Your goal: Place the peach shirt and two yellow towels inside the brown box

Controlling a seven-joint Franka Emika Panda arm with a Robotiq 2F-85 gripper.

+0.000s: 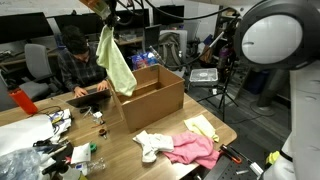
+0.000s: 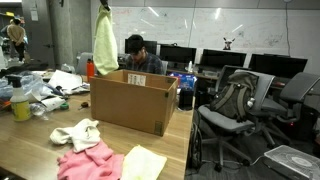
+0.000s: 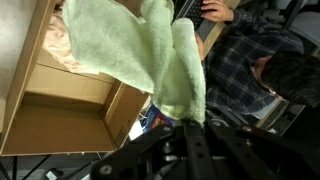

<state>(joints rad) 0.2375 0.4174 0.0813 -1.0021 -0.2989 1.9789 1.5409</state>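
Observation:
The towel's lower end hangs over the opening, and the towel should drop into the box, so it is time now to let go.
My gripper (image 1: 106,9) is shut on a pale yellow towel (image 1: 116,62) that hangs high above the far edge of the open brown box (image 1: 160,103). It shows the same way in an exterior view, with the gripper (image 2: 104,7), the towel (image 2: 105,45) and the box (image 2: 128,105). In the wrist view the towel (image 3: 150,55) drapes from the jaws (image 3: 186,124) over the box (image 3: 55,125). The pink shirt (image 1: 195,150) (image 2: 90,163) and another yellow towel (image 1: 202,127) (image 2: 143,163) lie on the table in front of the box.
A white cloth (image 1: 152,146) (image 2: 77,133) lies beside the shirt. A person (image 1: 82,68) (image 2: 140,55) sits at a laptop just behind the box. Clutter and bottles (image 2: 25,100) cover the table's far end. Office chairs (image 2: 240,105) stand beside the table.

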